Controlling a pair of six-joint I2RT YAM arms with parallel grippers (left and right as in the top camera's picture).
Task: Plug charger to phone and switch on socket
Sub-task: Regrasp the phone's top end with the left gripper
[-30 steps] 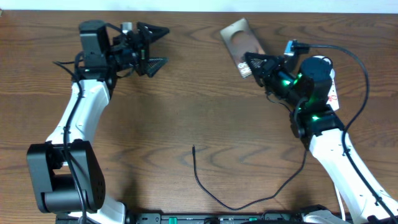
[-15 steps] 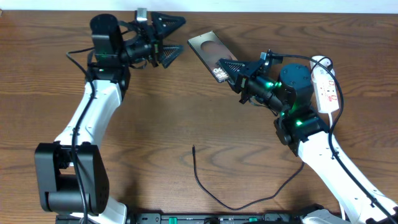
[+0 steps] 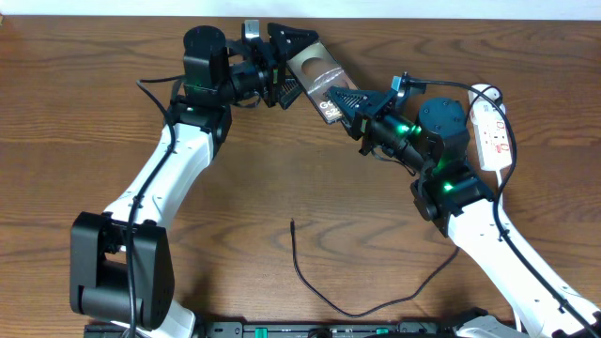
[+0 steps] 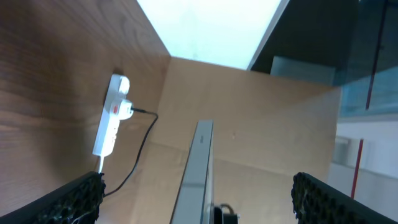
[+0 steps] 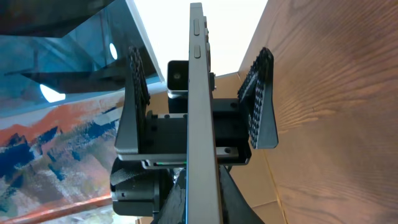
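My left gripper grabs the phone by its upper end (image 3: pixel 304 65) (image 4: pixel 193 191) next, since that leaves the phone's lower end free to plug in the charger.
The phone (image 3: pixel 317 68) is held off the table at the back middle, tilted. My right gripper (image 3: pixel 343 101) is shut on its lower end. My left gripper (image 3: pixel 293 64) is open, with one finger on each side of the phone's upper end and not touching it. In the left wrist view the phone (image 4: pixel 196 174) shows edge-on between the wide-open fingers (image 4: pixel 202 196). In the right wrist view it also shows edge-on (image 5: pixel 198 93) in my shut jaws (image 5: pixel 198 205). The charger cable's plug tip (image 3: pixel 293 223) lies on the table at the front middle. The socket strip (image 3: pixel 493 131) lies at the right.
The black cable (image 3: pixel 347 313) curves from the tip down to the front edge, then up right behind the right arm. The strip (image 4: pixel 111 124) also shows in the left wrist view with a thin black lead plugged into it. The wooden table (image 3: pixel 235 188) carries nothing else that I can see.
My left arm has swung right and its open fingers now straddle the phone's upper end. My right gripper, after carrying the phone left off the table, has stayed nearly still.
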